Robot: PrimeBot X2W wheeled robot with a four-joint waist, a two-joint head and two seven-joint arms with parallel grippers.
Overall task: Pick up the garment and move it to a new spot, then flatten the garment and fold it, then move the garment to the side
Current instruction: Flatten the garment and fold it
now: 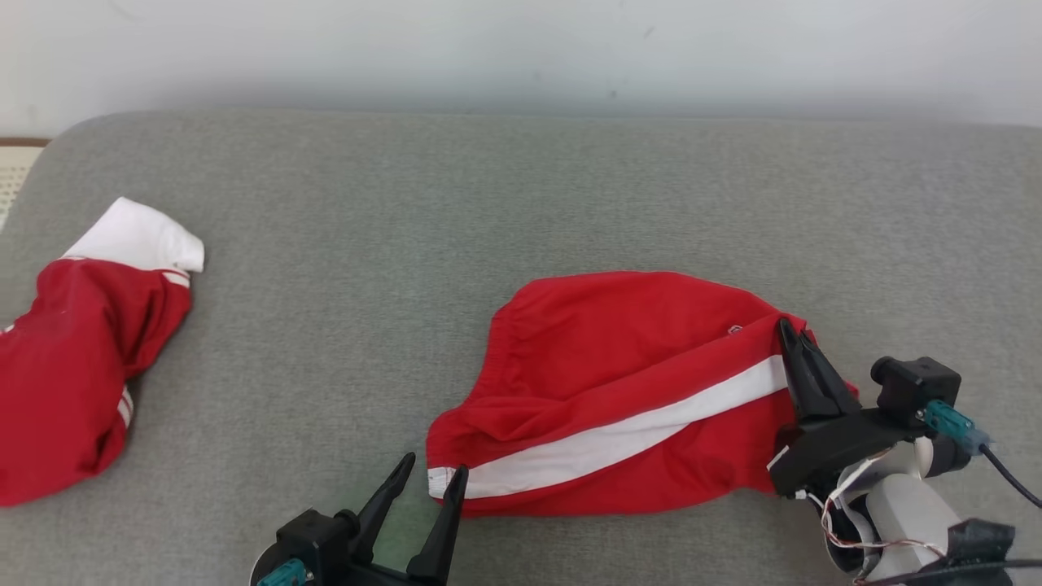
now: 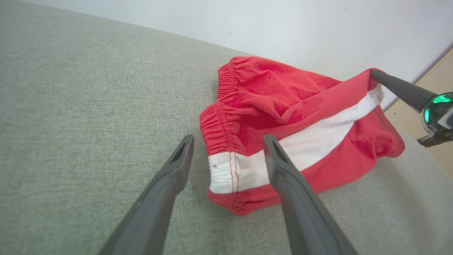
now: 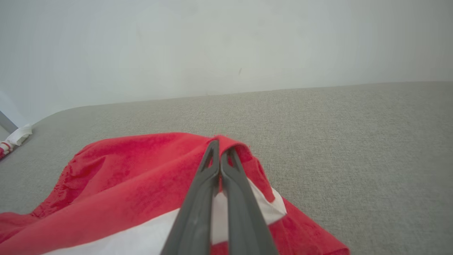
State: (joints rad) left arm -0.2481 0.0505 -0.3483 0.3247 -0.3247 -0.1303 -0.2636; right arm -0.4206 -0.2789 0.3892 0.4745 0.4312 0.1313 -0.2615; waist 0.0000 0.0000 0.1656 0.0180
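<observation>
The red cloth (image 1: 610, 327) is held only at its other end by my right gripper, so next my left gripper should grab it by its raised waistband corner at the white stripe (image 1: 446, 480).
The garment (image 1: 619, 366) is a pair of red shorts with a white side stripe, lying crumpled on the grey padded surface (image 1: 488, 203) right of centre. My right gripper (image 1: 794, 332) is shut on the garment's right edge, and the cloth (image 3: 124, 177) is pulled up into a small peak around its fingertips (image 3: 221, 147). From the left wrist view the same pinch shows at the garment's (image 2: 283, 102) far corner. My left gripper (image 1: 434, 468) stands open at the waistband's near-left corner, its fingers either side of the white stripe end (image 2: 228, 139), holding nothing.
Another red and white piece of clothing (image 1: 73, 366) lies at the surface's far left edge. A pale wall runs along the back. Beyond the surface's right edge stands a beige panel (image 2: 435, 81).
</observation>
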